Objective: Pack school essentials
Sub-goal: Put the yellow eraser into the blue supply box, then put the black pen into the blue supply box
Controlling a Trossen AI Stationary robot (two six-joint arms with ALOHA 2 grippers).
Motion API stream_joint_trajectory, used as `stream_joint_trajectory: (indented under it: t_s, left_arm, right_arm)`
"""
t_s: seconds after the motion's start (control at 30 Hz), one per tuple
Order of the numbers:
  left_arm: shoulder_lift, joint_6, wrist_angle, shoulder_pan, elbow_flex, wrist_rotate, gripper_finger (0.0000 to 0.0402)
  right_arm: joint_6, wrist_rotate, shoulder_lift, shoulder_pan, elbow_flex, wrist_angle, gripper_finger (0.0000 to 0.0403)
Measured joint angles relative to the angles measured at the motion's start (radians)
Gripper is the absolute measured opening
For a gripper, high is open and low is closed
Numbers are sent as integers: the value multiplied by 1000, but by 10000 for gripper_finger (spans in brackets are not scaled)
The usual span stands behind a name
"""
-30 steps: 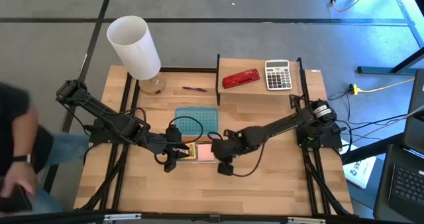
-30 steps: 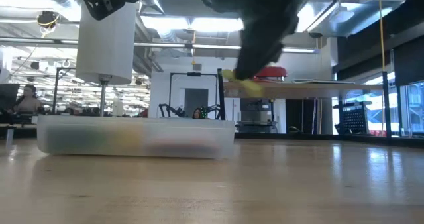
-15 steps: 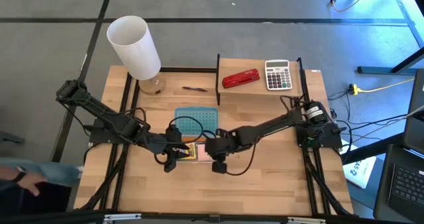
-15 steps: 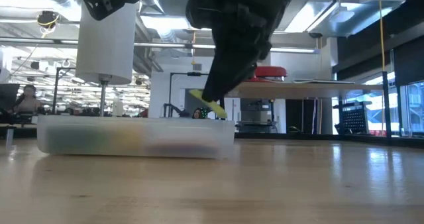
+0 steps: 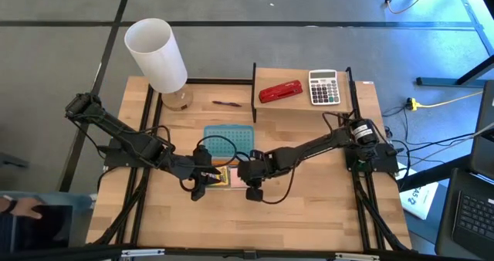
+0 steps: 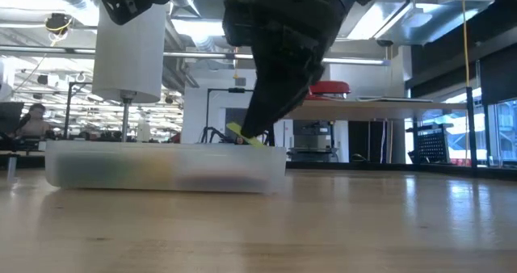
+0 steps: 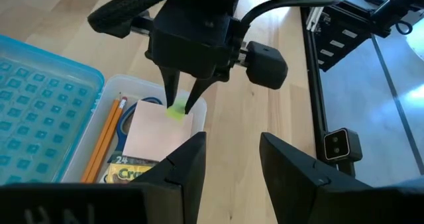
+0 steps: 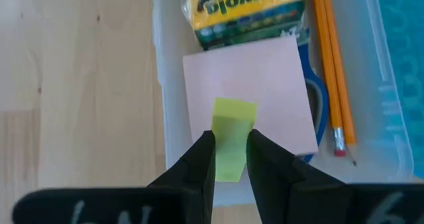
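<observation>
In the right wrist view the yellow block sits inside the plastic box's rim over the pink pad and would lie there, so my right gripper opens next.
A clear plastic box stands on the table and holds a green-yellow crayon box, orange pencils, blue-handled scissors and a pink sticky-note pad. My right gripper is shut on a tiny yellow block over the pad, at the box's right end. My left gripper is open and empty at the box's left end. A thin dark-red pen lies flat on the table at the far side. My right gripper pinches the yellow block's two long sides between its two fingers, with the block's far end sticking out past the fingertips. The fingers slant down from the table's right. The block is tilted and lifted clear, about level with the box's rim.
The box's blue lid lies just behind the box. A white cylinder stands at the far left. A red stapler and a grey calculator sit on a raised shelf at the far right. A person's hand shows off the table's left.
My right gripper has carried the yellow block toward the table's left edge and down, from beside the box's right end to over the pink pad. The block has stayed slanting. The person at the left has drawn back.
</observation>
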Motion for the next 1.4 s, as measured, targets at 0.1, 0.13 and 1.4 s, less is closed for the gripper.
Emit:
stream_joint_trajectory:
  t_s: [0.1,0.13,1.4]
  left_arm:
    - [0,0,0,0,0,0,135]
    - [0,0,0,0,0,0,135]
    - [0,0,0,0,0,8,135]
  right_arm:
    - [1,0,0,-1,0,3,79]
    - [1,0,0,-1,0,0,79]
    - [8,-9,-1,-1,0,-1,156]
